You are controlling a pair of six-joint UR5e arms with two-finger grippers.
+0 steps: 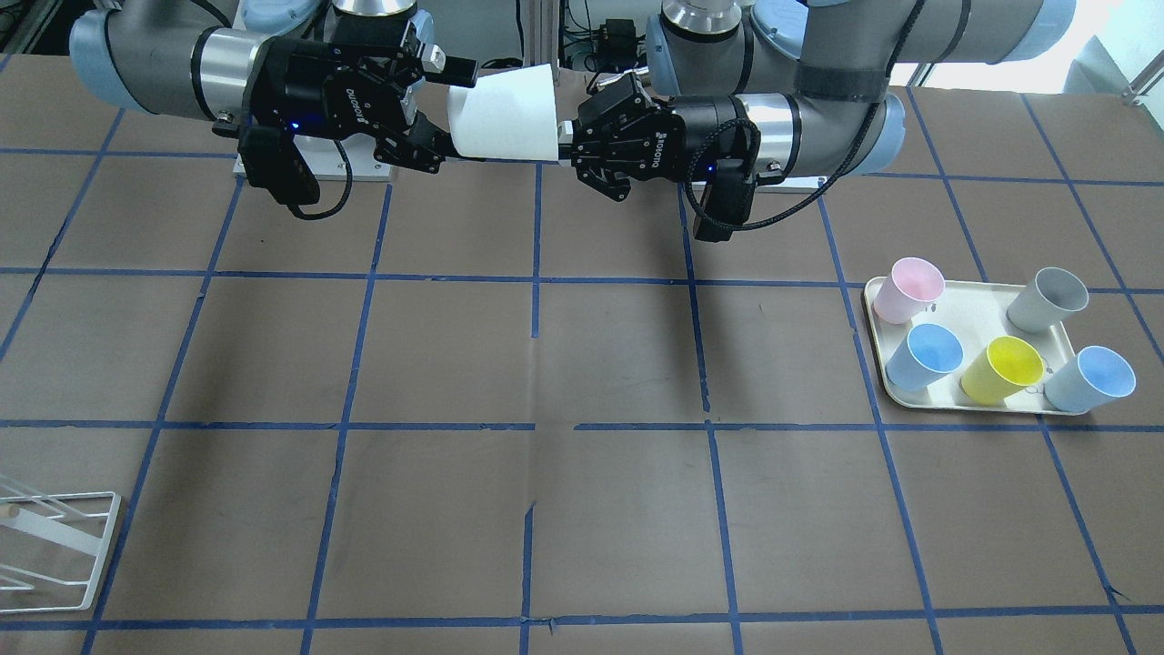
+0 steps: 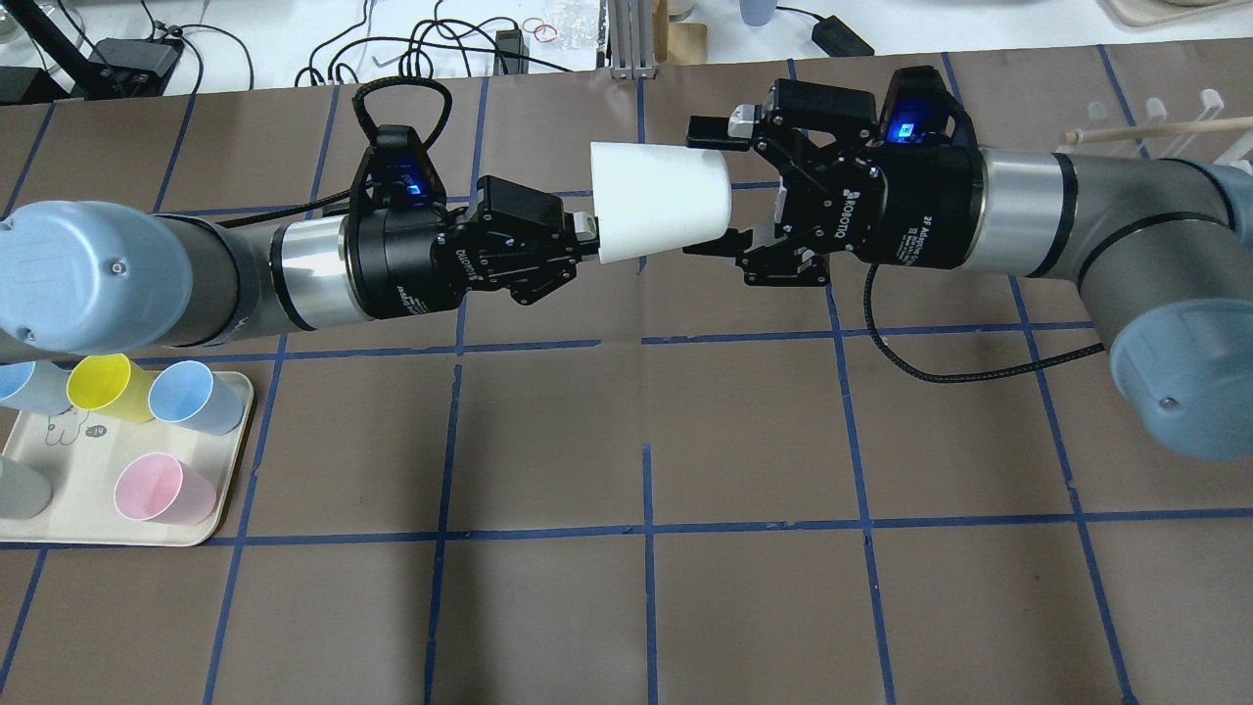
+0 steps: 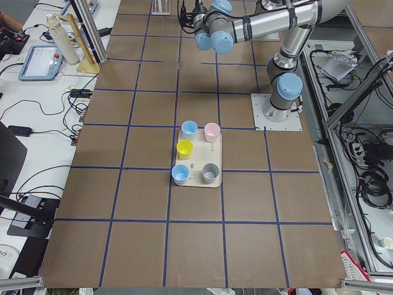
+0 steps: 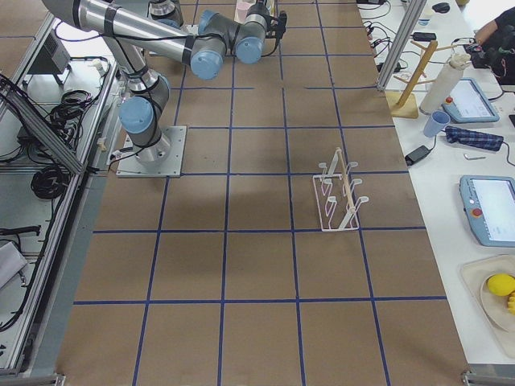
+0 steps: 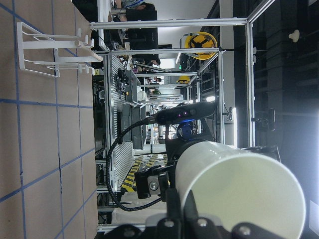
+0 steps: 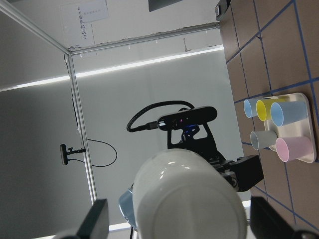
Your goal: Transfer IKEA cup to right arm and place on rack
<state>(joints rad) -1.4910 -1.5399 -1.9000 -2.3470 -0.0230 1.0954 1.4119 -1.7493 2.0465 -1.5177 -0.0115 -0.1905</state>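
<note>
I should next grab the IKEA cup by its narrow base end (image 1: 466,118) with my right gripper. Then I can carry the cup to the rack (image 1: 55,540).
The IKEA cup (image 2: 661,201), pale cream, lies on its side in the air between both grippers. My left gripper (image 2: 587,235) is shut on its rim at the wide end; in the front view the left gripper (image 1: 566,136) sits right of the cup (image 1: 505,114). My right gripper (image 2: 707,188) is open, its fingers above and below the cup's narrow base end, not closed on it. The right wrist view shows the cup's base (image 6: 187,199) between the spread fingers (image 6: 94,219). The left wrist view shows the cup (image 5: 239,189). The white wire rack (image 2: 1175,122) stands at the far right.
A cream tray (image 2: 69,470) at the near left holds pink (image 2: 162,488), yellow (image 2: 98,387), grey and blue cups. The tray (image 1: 978,314) is at the right in the front view, the rack (image 1: 55,546) at the bottom left. The rack also shows in the right side view (image 4: 338,197).
</note>
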